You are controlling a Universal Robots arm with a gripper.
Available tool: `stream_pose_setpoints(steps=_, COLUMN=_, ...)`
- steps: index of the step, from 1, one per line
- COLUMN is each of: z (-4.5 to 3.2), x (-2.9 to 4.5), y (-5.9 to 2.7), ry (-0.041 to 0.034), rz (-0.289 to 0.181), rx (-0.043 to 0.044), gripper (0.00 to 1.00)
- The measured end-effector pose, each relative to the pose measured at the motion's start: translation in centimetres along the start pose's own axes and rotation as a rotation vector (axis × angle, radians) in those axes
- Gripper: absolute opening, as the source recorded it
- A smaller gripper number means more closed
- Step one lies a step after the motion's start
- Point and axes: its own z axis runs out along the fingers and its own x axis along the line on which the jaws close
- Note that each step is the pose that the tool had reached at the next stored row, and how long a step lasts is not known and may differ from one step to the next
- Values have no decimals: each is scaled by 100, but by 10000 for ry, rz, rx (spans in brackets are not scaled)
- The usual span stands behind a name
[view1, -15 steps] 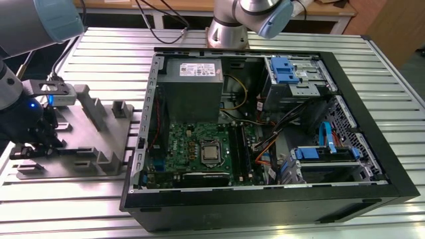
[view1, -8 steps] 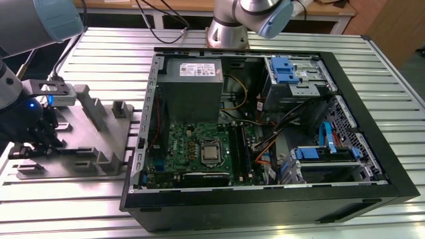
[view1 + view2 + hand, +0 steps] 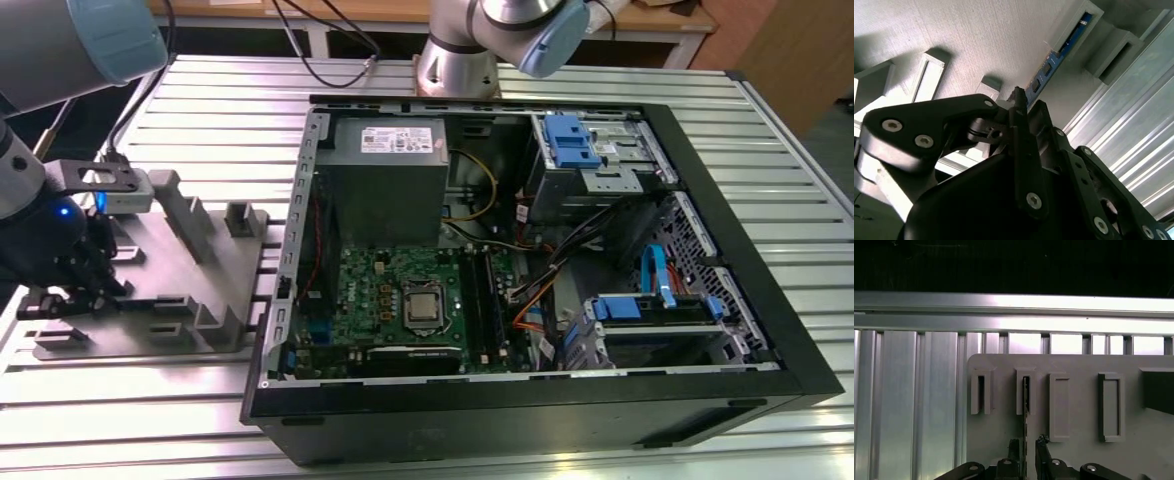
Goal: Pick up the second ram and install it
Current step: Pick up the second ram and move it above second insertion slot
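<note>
The gripper picks up the second ram by its long body's edge [image 3: 1025,440] next, to install the ram in the motherboard.
The second ram [image 3: 1025,400] stands on edge in a slot of the grey holder plate [image 3: 1079,365]. In the second wrist view it is a blue stick [image 3: 1054,62] with dark chips, leaning out of a raised holder. My gripper [image 3: 1026,444] straddles the stick's middle, one black finger [image 3: 1014,446] on each side, with a small gap to the board on both. The gripper [image 3: 1027,102] stands open around the ram. In the exterior view the gripper [image 3: 60,295] hangs low over the plate [image 3: 174,270] at the exterior view's left.
An open black computer case [image 3: 747,300] lies to the exterior view's right of the plate. Its green motherboard [image 3: 400,290] has long black slots [image 3: 483,300] beside the processor. A grey power supply [image 3: 387,160] and blue drive brackets [image 3: 567,140] sit inside. A second arm's base [image 3: 461,60] stands behind.
</note>
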Motion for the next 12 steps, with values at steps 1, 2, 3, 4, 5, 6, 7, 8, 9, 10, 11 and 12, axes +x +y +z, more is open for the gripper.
stream_pose_setpoints(steps=1, z=0, x=0, y=0, ry=-1, rz=3, rx=0, gripper=23)
stream_pose_setpoints(steps=2, z=0, x=0, y=0, ry=0, rz=7, rx=0, gripper=23)
stream_pose_setpoints(steps=3, z=0, x=0, y=0, ry=0, rz=9, rx=1, gripper=16)
stream_pose_setpoints(steps=4, z=0, x=0, y=0, ry=0, rz=12, rx=0, gripper=16)
stream_pose_setpoints(steps=5, z=0, x=0, y=0, ry=0, rz=16, rx=0, gripper=16)
stream_pose_setpoints(steps=6, z=0, x=0, y=0, ry=0, rz=18, rx=0, gripper=16)
stream_pose_setpoints(steps=7, z=0, x=0, y=0, ry=0, rz=21, rx=0, gripper=16)
stream_pose_setpoints(steps=8, z=0, x=0, y=-1, ry=-1, rz=22, rx=1, gripper=16)
stream_pose_setpoints(steps=9, z=1, x=-1, y=-5, ry=-2, rz=23, rx=3, gripper=16)
stream_pose_setpoints(steps=10, z=0, x=-1, y=-10, ry=-1, rz=22, rx=1, gripper=16)
stream_pose_setpoints(steps=11, z=0, x=0, y=-15, ry=0, rz=21, rx=0, gripper=16)
stream_pose_setpoints(steps=12, z=1, x=0, y=-17, ry=-1, rz=22, rx=1, gripper=16)
